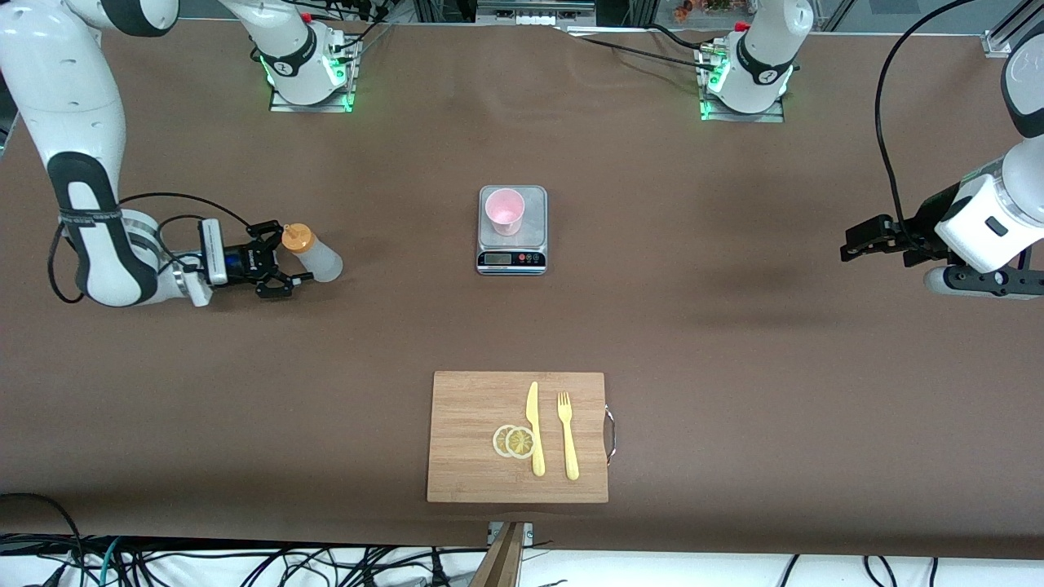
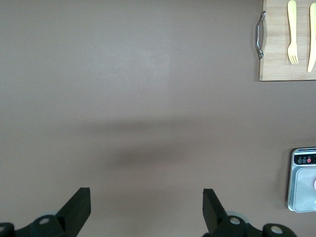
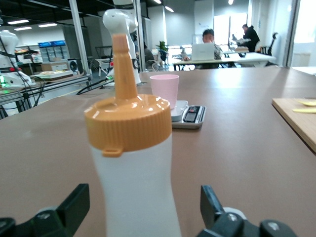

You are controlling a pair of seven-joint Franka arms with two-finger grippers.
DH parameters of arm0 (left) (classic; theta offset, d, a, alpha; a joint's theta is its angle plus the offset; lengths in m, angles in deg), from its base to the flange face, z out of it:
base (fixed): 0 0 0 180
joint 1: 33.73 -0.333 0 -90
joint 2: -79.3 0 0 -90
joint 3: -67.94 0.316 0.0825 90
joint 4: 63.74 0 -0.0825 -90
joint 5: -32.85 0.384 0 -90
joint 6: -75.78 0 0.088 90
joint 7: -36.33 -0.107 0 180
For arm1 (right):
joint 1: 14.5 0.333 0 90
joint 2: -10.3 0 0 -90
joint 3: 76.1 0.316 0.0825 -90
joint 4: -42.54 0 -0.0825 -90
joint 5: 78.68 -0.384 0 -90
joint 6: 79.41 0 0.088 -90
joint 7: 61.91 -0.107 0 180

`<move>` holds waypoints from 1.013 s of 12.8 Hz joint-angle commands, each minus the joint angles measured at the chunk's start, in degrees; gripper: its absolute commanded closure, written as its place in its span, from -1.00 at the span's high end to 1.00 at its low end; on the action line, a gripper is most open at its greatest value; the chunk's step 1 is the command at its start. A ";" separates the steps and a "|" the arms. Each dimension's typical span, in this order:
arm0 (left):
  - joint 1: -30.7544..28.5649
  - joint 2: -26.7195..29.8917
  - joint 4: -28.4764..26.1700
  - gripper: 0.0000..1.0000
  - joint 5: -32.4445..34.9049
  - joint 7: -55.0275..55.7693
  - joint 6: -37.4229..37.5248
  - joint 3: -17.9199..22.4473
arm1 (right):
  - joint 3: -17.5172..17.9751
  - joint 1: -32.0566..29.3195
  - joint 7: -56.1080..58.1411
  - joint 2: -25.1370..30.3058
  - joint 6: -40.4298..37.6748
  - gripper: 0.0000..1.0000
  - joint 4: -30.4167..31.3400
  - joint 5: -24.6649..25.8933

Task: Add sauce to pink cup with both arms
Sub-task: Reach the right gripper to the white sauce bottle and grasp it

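Observation:
I need to grab the sauce bottle with my right gripper by its whitish body (image 1: 320, 262) next, to squeeze sauce into the pink cup (image 1: 504, 210).
The sauce (image 1: 315, 255) is a whitish squeeze bottle with an orange cap, standing upright on the table toward the right arm's end. My right gripper (image 1: 281, 258) is low beside it, open, with a finger on each side of the bottle's body (image 3: 133, 168) and a gap showing on both sides (image 3: 144, 198). The pink cup (image 1: 504, 210) stands upright on a small scale (image 1: 511, 248) mid-table; it also shows past the bottle in the right wrist view (image 3: 164, 89). My left gripper (image 1: 852, 244) waits open over bare table at the left arm's end, nothing between its fingers (image 2: 146, 200).
A wooden cutting board (image 1: 469, 448) lies nearer the front camera than the scale, carrying a yellow knife (image 1: 534, 428), a yellow fork (image 1: 567, 436) and two lemon slices (image 1: 514, 441). Its metal handle (image 2: 259, 34) and the scale's corner (image 2: 302, 180) show in the left wrist view.

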 commanded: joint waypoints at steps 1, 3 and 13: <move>-0.59 -0.37 1.03 1.00 0.83 -1.17 1.05 -0.37 | 0.36 -0.38 0.92 -2.51 -2.52 0.69 -2.34 -0.89; -0.51 -0.45 1.12 1.00 0.83 -0.99 1.05 -0.54 | 0.36 -0.29 0.66 -3.31 -3.05 -0.18 -2.34 -0.80; -0.77 -1.07 2.26 1.00 0.91 -1.17 1.23 -0.37 | 0.80 14.63 -28.21 13.19 4.75 -0.75 -3.74 6.72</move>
